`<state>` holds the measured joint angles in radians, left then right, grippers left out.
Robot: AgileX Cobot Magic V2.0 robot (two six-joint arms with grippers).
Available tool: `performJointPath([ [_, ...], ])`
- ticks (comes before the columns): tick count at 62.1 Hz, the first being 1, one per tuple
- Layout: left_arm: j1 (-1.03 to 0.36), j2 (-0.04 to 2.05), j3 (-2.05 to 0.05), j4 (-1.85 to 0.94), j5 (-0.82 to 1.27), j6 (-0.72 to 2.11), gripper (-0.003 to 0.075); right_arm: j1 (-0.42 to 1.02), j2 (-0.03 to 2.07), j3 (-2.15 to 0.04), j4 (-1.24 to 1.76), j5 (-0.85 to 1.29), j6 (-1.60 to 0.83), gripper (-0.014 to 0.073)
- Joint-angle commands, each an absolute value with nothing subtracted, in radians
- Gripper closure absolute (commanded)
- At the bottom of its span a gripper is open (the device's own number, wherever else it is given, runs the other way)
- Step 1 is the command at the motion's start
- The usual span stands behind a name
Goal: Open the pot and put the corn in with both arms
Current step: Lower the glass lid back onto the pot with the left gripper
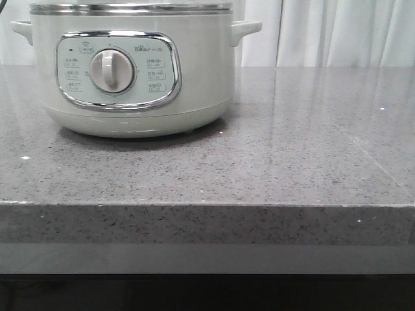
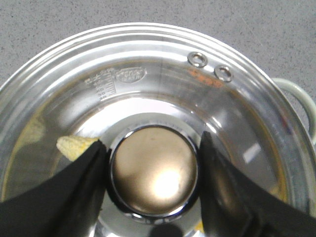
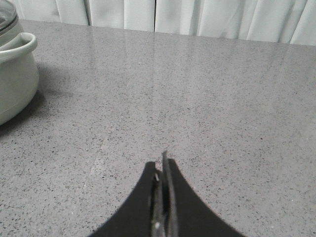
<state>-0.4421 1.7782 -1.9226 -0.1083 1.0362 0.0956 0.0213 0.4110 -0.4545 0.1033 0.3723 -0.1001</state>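
Note:
My left gripper should release the glass lid: its edge is on the pot's rim in the front view, so it would rest.
The pot (image 1: pixel 194 84) stands at the back left of the counter with its steel-rimmed lid (image 1: pixel 130 8) on it. In the left wrist view the glass lid (image 2: pixel 148 64) fills the picture. My left gripper (image 2: pixel 153 168) has a finger pressed on each side of the lid's round metal knob (image 2: pixel 154 170). The yellow corn (image 2: pixel 76 146) shows through the glass inside the pot, partly hidden behind one finger. My right gripper (image 3: pixel 162 165) is shut and empty, low over bare counter to the right of the pot (image 3: pixel 15 79). Neither gripper shows in the front view.
The grey speckled counter (image 1: pixel 292 149) stretches right of the pot, with its front edge (image 1: pixel 207 205) near the camera. White curtains (image 1: pixel 337 32) hang behind. A pot side handle (image 2: pixel 301 98) sticks out beyond the lid rim.

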Motion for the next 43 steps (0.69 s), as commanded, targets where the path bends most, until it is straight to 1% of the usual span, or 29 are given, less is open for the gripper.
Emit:
performJointPath([
  [1,-0.444,1.720,-1.958,-0.119,1.021,0.101,0.0541,0.013,0.412,-0.481,0.103,0.284,-0.107,0.0657],
  [24,-0.444,1.720,-1.959,-0.119,1.018,0.102,0.0540,0.013,0.412,-0.481,0.103,0.284,-0.107,0.0657],
  [31,-0.444,1.720,-1.959,-0.119,1.012,0.102,0.0528,0.013,0.412,-0.481,0.103,0.285,-0.107,0.0657],
  [37,-0.444,1.720,-1.959,-0.119,1.006,0.102,0.0448,0.013,0.412,-0.481,0.103,0.285,-0.107,0.0657],
  [43,-0.444,1.720,-1.959,-0.119,1.002,0.102,0.0299,0.013,0.412,-0.481,0.103,0.285,-0.107,0.0657],
])
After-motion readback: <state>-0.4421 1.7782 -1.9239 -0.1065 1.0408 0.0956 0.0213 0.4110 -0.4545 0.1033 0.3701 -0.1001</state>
